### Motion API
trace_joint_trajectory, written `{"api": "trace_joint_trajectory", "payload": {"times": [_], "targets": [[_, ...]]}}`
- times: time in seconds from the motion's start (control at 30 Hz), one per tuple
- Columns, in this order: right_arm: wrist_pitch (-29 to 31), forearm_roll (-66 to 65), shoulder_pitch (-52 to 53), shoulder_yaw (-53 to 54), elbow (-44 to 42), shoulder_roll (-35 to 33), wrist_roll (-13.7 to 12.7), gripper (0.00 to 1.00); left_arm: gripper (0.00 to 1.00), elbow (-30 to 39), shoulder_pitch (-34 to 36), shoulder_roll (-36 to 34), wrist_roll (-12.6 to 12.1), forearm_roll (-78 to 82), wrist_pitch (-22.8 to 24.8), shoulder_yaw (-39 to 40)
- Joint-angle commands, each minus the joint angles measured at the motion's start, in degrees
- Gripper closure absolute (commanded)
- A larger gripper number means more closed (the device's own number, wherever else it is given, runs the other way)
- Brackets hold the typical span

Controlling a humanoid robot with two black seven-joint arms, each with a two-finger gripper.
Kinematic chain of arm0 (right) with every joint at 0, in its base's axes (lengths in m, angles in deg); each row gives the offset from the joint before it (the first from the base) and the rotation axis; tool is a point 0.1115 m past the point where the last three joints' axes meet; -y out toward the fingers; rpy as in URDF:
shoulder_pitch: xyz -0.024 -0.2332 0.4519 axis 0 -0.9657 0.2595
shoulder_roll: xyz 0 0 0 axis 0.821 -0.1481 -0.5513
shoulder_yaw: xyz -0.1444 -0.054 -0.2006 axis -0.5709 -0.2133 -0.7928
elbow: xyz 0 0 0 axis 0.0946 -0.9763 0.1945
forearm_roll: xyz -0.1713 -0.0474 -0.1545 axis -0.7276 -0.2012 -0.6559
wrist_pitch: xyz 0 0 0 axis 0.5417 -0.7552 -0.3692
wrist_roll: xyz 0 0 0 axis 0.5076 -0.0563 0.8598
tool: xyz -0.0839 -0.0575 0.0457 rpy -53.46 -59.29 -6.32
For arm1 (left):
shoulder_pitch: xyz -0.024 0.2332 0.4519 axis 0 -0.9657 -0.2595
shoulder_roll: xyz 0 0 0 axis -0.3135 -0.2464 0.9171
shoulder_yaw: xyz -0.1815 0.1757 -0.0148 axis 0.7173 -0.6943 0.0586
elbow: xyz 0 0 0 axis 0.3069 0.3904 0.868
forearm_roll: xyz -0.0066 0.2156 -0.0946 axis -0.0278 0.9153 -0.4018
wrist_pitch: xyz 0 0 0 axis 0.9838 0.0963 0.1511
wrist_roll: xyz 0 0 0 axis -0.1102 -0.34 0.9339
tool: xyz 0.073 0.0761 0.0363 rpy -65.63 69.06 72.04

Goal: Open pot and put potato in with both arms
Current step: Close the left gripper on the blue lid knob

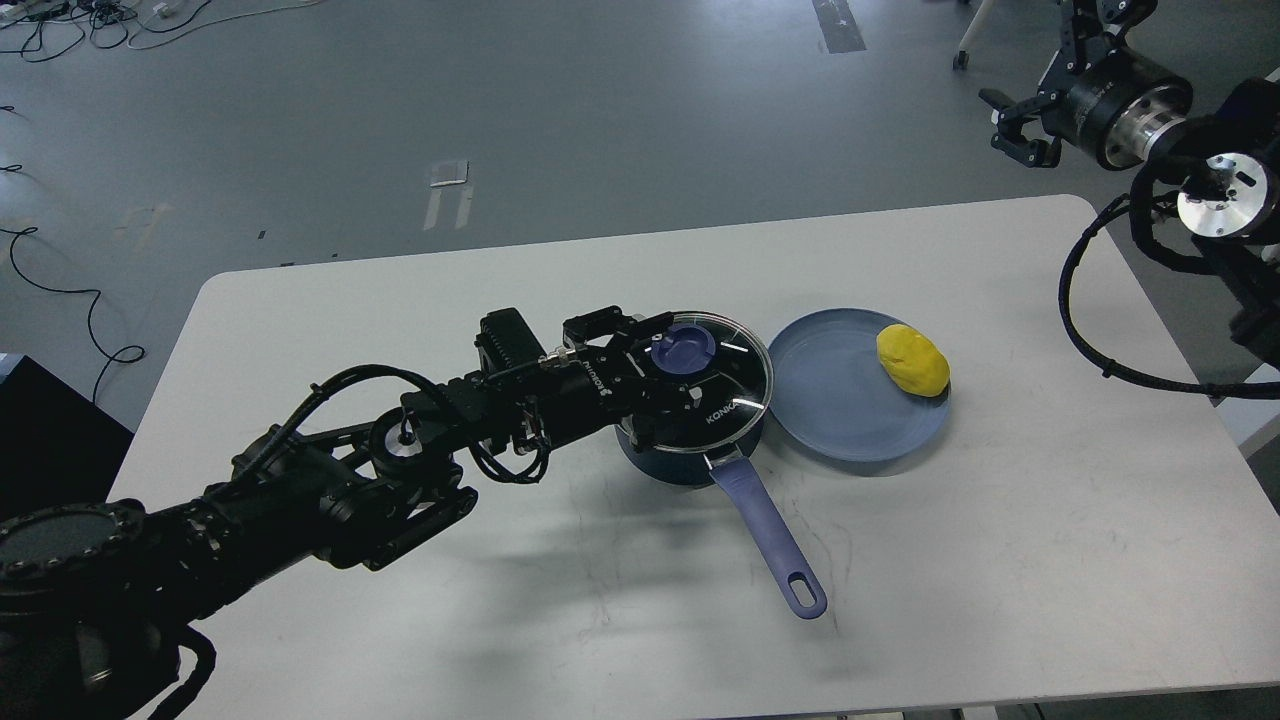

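My left gripper grabs the lid by its narrow blue knob next, since the glass lid spreads wide and flat over the pot.
A dark blue pot with a long blue handle stands mid-table, covered by a glass lid with a blue knob. My left gripper reaches over the lid from the left, its two fingers open on either side of the knob; the lid rests on the pot. A yellow potato lies on the right part of a blue plate, just right of the pot. My right gripper is open and empty, high at the top right, beyond the table's far edge.
The white table carries only the pot and plate. The pot handle points toward the front. My right arm's cable loops over the table's right edge. Cables lie on the grey floor at the far left.
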Motion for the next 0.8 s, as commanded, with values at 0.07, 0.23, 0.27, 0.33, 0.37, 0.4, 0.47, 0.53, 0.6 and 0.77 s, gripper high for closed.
{"api": "trace_joint_trajectory", "payload": {"times": [0.07,0.23,0.27,0.33,0.37,0.4,0.47,0.53,0.6,0.77], "targets": [[0.1,0.0,0.1,0.0,0.0,-0.1,0.0,0.00,0.36,0.0,0.3,-0.3,0.0,0.2,-0.2,0.0],[0.1,0.0,0.2,-0.1,0.0,-0.1,0.0,0.00,0.53,0.1,0.6,-0.2,0.0,0.2,-0.3,0.0],[0.1,0.0,0.1,-0.1,0.0,-0.1,0.0,0.00,0.55,0.2,0.6,-0.2,0.0,0.2,-0.3,0.0],[0.1,0.0,0.1,-0.1,0.0,-0.1,0.0,0.00,0.72,0.3,0.7,-0.2,0.0,0.3,-0.2,0.0],[0.1,0.0,0.1,-0.1,0.0,-0.1,0.0,0.00,0.79,0.3,0.7,-0.2,0.0,0.3,0.0,-0.1],[0.1,0.0,0.1,-0.1,0.0,-0.1,0.0,0.00,0.83,0.3,0.7,-0.2,0.0,0.3,0.1,-0.7],[0.1,0.0,0.0,-0.1,-0.1,-0.1,0.0,0.00,0.83,0.3,1.1,0.0,0.0,0.2,0.0,-2.3],[0.1,0.0,-0.2,-0.1,-0.1,-0.1,0.0,0.00,0.83,0.5,1.1,-0.3,0.0,0.1,0.0,-2.6],[0.1,0.0,-0.3,-0.1,-0.1,-0.1,0.0,0.00,0.83,0.6,1.1,-0.5,0.0,0.0,0.0,-2.6],[0.1,0.0,-0.4,-0.1,-0.1,-0.1,0.1,0.00,0.82,0.8,1.7,-0.8,0.0,-0.2,0.0,-2.5]]}}
